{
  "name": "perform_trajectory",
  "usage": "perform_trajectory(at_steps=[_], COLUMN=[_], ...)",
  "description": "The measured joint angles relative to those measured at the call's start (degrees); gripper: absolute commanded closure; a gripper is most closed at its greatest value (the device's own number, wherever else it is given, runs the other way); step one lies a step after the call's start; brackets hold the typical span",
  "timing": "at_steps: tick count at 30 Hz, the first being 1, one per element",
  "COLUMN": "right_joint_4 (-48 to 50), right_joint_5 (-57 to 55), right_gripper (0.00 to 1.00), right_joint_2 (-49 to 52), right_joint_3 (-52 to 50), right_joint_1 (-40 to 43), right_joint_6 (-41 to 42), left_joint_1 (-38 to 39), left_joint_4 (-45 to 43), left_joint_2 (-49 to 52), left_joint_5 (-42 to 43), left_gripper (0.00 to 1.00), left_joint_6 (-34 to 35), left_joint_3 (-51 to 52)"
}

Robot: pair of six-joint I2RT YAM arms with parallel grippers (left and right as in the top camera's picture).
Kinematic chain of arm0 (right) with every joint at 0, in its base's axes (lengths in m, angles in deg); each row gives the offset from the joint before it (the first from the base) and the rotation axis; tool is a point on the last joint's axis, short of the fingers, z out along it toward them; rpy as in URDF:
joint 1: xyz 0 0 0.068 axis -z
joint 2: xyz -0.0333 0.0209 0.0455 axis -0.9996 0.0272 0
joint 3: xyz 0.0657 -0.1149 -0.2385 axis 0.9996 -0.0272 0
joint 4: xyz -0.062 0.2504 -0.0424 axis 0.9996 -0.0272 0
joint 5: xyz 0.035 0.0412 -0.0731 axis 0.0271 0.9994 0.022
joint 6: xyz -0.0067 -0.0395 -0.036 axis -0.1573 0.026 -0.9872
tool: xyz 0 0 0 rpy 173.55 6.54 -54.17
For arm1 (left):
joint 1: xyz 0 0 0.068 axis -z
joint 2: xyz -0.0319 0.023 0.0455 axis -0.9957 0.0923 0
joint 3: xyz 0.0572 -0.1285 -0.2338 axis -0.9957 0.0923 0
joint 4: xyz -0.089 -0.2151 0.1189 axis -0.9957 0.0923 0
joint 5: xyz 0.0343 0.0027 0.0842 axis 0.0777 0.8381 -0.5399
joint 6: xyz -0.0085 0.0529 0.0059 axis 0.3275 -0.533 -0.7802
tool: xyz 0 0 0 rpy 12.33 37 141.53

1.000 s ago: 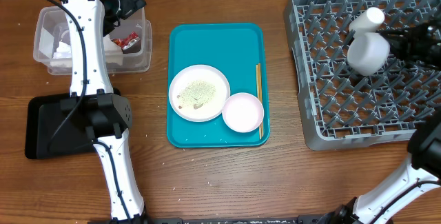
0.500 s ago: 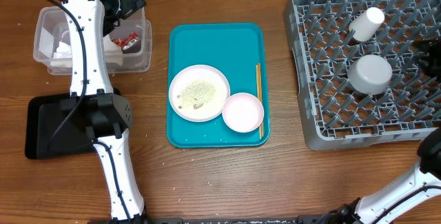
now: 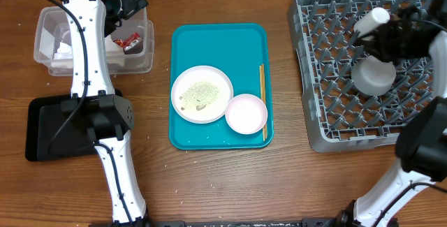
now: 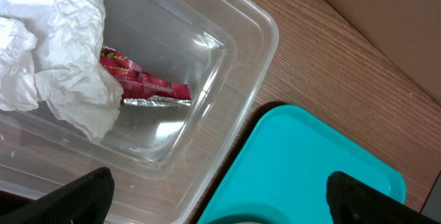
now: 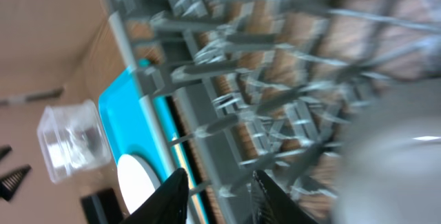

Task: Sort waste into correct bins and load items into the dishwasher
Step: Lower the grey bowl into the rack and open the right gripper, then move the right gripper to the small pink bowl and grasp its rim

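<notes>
The robot's right gripper should take the small bowl on the teal tray by the bowl's rim. The bowl's body then stays free to load among the wires of the rack.
My left gripper (image 4: pixel 220 198) hangs open over the right rim of the clear tub (image 4: pixel 227 38), nothing between its fingers. In the tub lie the crumpled napkin (image 4: pixel 58 58) and the red sauce packet (image 4: pixel 145 85). The plate (image 3: pixel 202 93) with rice grains, a small bowl (image 3: pixel 246 113) and the chopsticks (image 3: pixel 262 101) rest on the teal tray (image 3: pixel 209 42). In the dishwasher rack (image 3: pixel 335 126) a second bowl (image 3: pixel 374 79) sits upside down, with the cup (image 3: pixel 372 19) behind it. My right gripper (image 3: pixel 374 42) hovers over the rack between them, jaws apart and empty (image 5: pixel 220 196).
The shallow black tray (image 3: pixel 49 126) lies at the front left, partly under the left arm's elbow. In the right wrist view the rack's upright pegs (image 5: pixel 227 100) crowd close below the fingers. Bare wooden table runs between the teal tray and the rack.
The right gripper let go of the bowl, which now sits upside down lower in the rack. The arm drew off to the right, then swung back over the rack. The left arm is still.
</notes>
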Motion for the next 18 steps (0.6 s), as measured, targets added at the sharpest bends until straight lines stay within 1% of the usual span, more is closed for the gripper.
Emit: perform_trajectory(at_steps=[3,8,9,10,12,14,18], right_joint_4=[-0.7,-3.4,-4.3,-4.6,-7.1,-8.5,-11.3], right_joint_5=[-1.5,-5.1,-6.8,-7.3,-11.0,-14.1,-21.4], right_gripper=[0.58,0.48,0.43,0.38,0.21,0.15,0.09], right_joint_2=[-3.2,-6.9,-6.9,-6.9,-6.7,-6.7,-6.3], right_joint_3=[0.0,0.7,0.7,0.7,0.7,0.7,0.7], right_joint_1=[-4.6,-15.8,-19.4,-20.3,-26.6,-31.7,-42.8], right_joint_6=[-0.5,0.5,0.8,1.2,2.2,2.3,2.9], left_joint_1=[0.0,0.0,0.0,0.0,0.0,0.0,0.0], left_joint_4=[0.0,0.0,0.0,0.0,0.0,0.0,0.0], left_joint_2=[0.0,0.0,0.0,0.0,0.0,0.0,0.0], left_joint_5=[0.0,0.0,0.0,0.0,0.0,0.0,0.0], left_gripper=[0.00,0.00,0.00,0.00,0.00,0.00,0.00], left_joint_6=[0.0,0.0,0.0,0.0,0.0,0.0,0.0], left_joint_3=[0.0,0.0,0.0,0.0,0.0,0.0,0.0])
